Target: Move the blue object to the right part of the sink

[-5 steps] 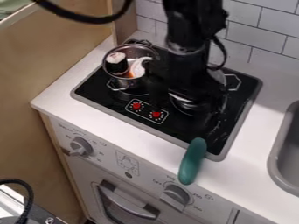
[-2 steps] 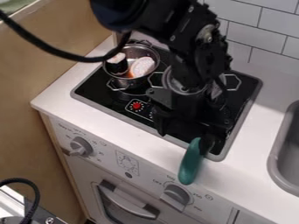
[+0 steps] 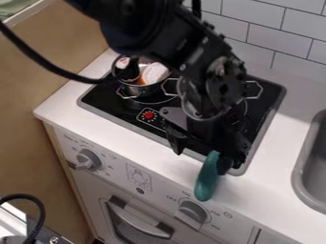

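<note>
I need to grab the teal-blue object by its narrower end with my gripper, so that I can move the object to the counter right of the stove.
The gripper (image 3: 200, 155) hangs over the front right part of the stove top, its two fingers spread apart. One finger is left of the blue-green object (image 3: 207, 178); the other stands at the right of its upper end, very close to it. Whether it touches cannot be told. This rounded, elongated object lies aslant across the stove's front edge and the white counter, its lower end at the counter's front edge. At the right edge of the view is the grey sink (image 3: 300, 174), cut off by the frame.
A metal pot (image 3: 147, 89) holding a dark roll with a white end and a pale piece stands at the stove's back left. The black stove top (image 3: 102, 97) has a grey rim. Tiled wall (image 3: 280, 35) rises behind, and a wooden panel (image 3: 57, 66) stands at left.
From over the middle of the stove, the gripper has come forward towards the counter's front edge, and its spread fingers now show near the blue-green object. That object has not visibly moved.
</note>
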{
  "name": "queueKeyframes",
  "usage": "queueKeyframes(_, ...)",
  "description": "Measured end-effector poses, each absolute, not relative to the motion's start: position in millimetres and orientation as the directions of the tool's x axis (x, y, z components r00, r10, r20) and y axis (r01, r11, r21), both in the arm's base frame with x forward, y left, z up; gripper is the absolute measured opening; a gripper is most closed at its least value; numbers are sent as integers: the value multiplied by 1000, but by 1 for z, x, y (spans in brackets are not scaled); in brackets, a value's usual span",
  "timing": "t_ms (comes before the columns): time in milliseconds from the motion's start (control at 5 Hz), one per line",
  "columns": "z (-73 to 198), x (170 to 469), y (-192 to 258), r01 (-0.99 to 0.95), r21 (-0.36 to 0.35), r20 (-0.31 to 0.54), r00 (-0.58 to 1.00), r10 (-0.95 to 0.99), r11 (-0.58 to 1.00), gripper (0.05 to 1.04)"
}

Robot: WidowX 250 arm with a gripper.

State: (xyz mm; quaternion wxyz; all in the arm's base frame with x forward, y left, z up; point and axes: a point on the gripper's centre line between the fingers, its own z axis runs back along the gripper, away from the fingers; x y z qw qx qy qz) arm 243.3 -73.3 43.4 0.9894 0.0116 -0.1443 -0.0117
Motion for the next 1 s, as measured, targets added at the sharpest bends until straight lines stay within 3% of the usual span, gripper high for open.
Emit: queueKeyframes(1000,21,245,-78,28,45,348,937,-42,999,969)
